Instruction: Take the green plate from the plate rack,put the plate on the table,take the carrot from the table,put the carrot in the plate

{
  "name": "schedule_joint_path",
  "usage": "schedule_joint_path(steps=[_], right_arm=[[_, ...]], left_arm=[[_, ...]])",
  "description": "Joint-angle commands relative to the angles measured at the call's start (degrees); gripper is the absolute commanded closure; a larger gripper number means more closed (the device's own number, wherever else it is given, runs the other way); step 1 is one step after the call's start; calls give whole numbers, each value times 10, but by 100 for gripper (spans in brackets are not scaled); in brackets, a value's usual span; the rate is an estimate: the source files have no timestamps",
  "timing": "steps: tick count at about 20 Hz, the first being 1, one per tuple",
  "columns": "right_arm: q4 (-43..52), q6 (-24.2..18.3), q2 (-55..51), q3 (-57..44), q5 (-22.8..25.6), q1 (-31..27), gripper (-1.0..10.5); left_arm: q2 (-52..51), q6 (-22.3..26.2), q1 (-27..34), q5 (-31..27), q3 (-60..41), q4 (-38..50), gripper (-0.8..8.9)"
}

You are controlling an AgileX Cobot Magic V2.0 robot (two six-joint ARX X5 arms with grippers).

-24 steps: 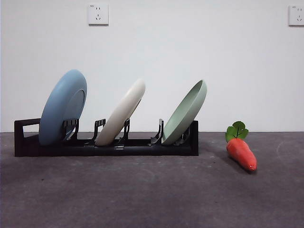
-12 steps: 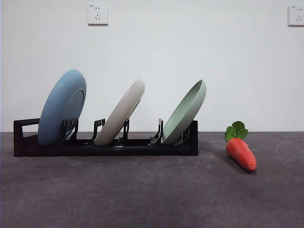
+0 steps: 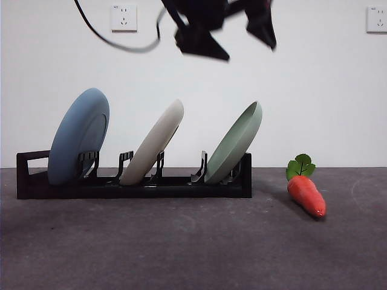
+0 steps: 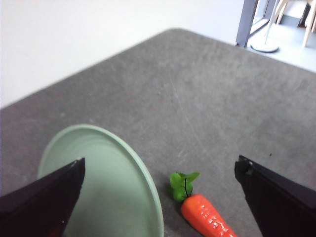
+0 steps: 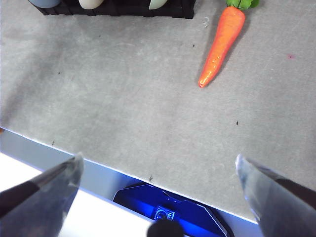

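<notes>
My left gripper grabs the green plate by its raised upper rim (image 3: 256, 109) next, since the prongs of the black rack crowd the plate's lower edge.
The green plate (image 3: 236, 145) leans in the right-hand slot of the black plate rack (image 3: 133, 188). My left gripper (image 3: 249, 51) hangs open high above it, well clear of the rim. In the left wrist view the left gripper (image 4: 160, 165) looks down on the green plate (image 4: 98, 182) and the carrot (image 4: 205, 219) beside it. The carrot (image 3: 306, 193) lies on the table (image 3: 181, 241) to the right of the rack, leafy end toward the wall. My right gripper (image 5: 159, 158) stands open over the table's front edge, far from the carrot (image 5: 222, 47).
A light blue plate (image 3: 78, 136) and a cream-white plate (image 3: 154, 142) stand in the rack's left and middle slots. A cable (image 3: 115, 42) trails from the arm at the upper left. The plate rack (image 5: 118, 10) shows at the far edge of the right wrist view.
An arm with an open gripper has come down into the top of the front view, above the green plate. The plates, the rack and the carrot have not moved.
</notes>
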Motion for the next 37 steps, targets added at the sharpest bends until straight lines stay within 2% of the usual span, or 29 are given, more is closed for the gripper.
schedule_joint_path(steps=[1,8,14,17,19,22,29,37], right_arm=[[3,5,0,2,2,1,256],[2,9,0,2,2,1,257],[3,9,0,2,2,1,258],[3,9,0,2,2,1,257],[3,9,0,2,2,1,258],[3,9,0,2,2,1,258],[3,9,0,2,2,1,258],[3,9,0,2,1,1,258]], left_arm=[[38,9,-2,-1,1,35,219],[118,9,-2,-7,1,59,225],[130,8,-2,-15,1,55,600],[130,8,-1,-12,1,52,698],[130,8,-1,-5,1,52,698],[130,5,-1,19,1,50,822],[128,3,0,35,1,43,822],[63,-12,0,73,17,38,822]])
